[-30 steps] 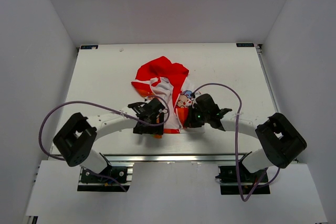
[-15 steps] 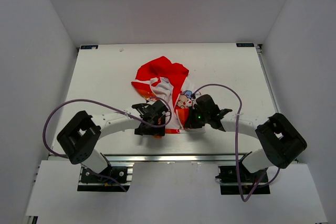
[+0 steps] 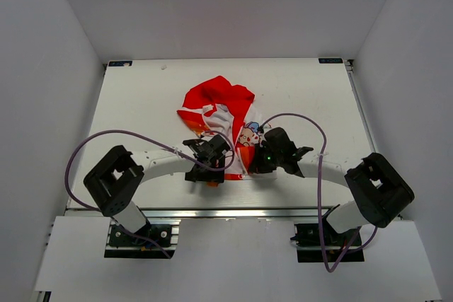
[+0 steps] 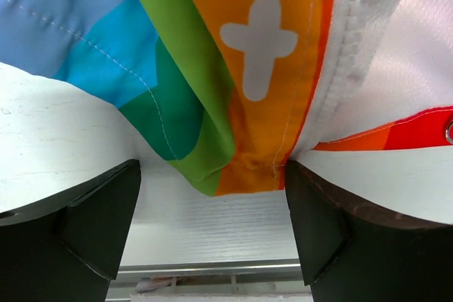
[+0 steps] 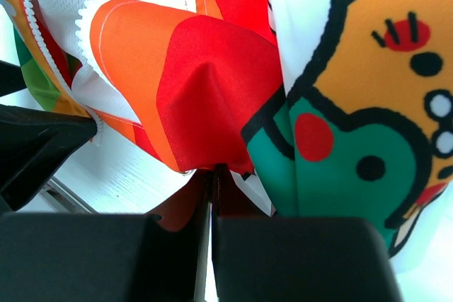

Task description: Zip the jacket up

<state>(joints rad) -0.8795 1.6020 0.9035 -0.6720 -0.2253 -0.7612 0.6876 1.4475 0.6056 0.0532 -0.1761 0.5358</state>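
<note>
The left gripper pinches the jacket's rainbow-striped hem corner (image 3: 213, 184) (image 4: 246, 174) beside the white zipper teeth next, leaving the teeth free to zip up.
The jacket (image 3: 221, 109) lies crumpled mid-table, red hood at the far side, white cartoon half to the right. My left gripper (image 3: 210, 169) is at its near hem. In the left wrist view it (image 4: 212, 217) is open, and the rainbow-striped hem (image 4: 233, 97) hangs just in front of the gap, its corner between the two fingertips (image 4: 92, 217). My right gripper (image 3: 256, 162) is at the hem's right side. In the right wrist view it (image 5: 212, 178) is shut on a red and orange fold of the jacket (image 5: 205, 90), beside the cartoon print (image 5: 354, 104). The zipper slider is hidden.
White zipper teeth (image 5: 42, 40) run along the hem at the left of the right wrist view, with the left gripper's black finger (image 5: 35, 146) beside them. The table's metal front rail (image 4: 212, 268) lies just below the left gripper. Purple cables (image 3: 297, 122) loop over both arms.
My left arm has swung a little to the right, bringing its open gripper closer to the jacket's near hem. The right gripper and the jacket have stayed in place.
</note>
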